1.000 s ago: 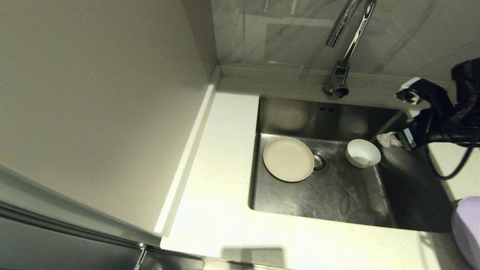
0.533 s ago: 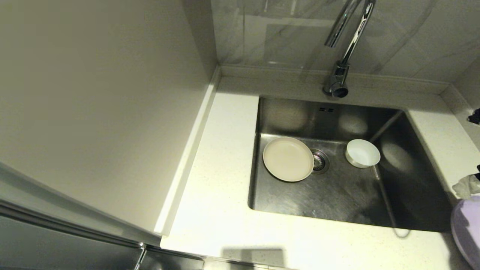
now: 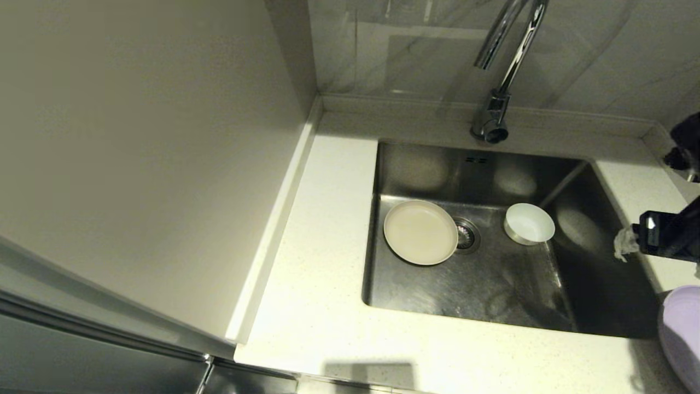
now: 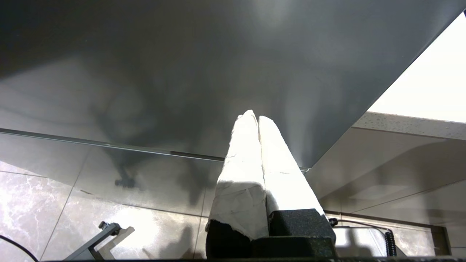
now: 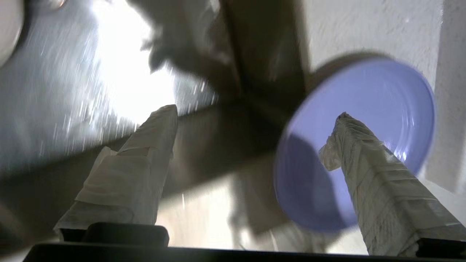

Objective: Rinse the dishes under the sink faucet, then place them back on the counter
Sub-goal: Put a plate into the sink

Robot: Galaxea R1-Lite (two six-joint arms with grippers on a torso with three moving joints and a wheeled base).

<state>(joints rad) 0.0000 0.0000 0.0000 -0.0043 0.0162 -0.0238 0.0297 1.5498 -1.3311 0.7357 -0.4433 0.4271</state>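
The robot's right gripper will next put the lilac plate into the sink, so it will grab the plate by its raised rim.
In the sink [image 3: 492, 290] a cream plate [image 3: 420, 232] lies flat at the left of the drain strainer [image 3: 466, 235], and a small white bowl [image 3: 529, 223] stands upright to the right. The lilac plate [image 3: 681, 339] rests on the counter [image 3: 317, 273] at the front right, partly cut off. My right arm [image 3: 667, 235] reaches in over the sink's right rim. My right gripper [image 5: 255, 112] is open and holds nothing, with the lilac plate [image 5: 364, 145] below one finger. My left gripper [image 4: 255, 116] is shut and empty, parked low, outside the head view.
The chrome faucet [image 3: 500, 71] rises behind the sink, its spout over the basin's back. A tall pale wall panel [image 3: 153, 164] borders the counter on the left. A dark cabinet face [image 4: 182, 72] and floor tiles fill the left wrist view.
My right arm left the sink's back right corner, swung almost out of view, and now stands at the sink's right rim near the lilac plate. The dishes have not moved.
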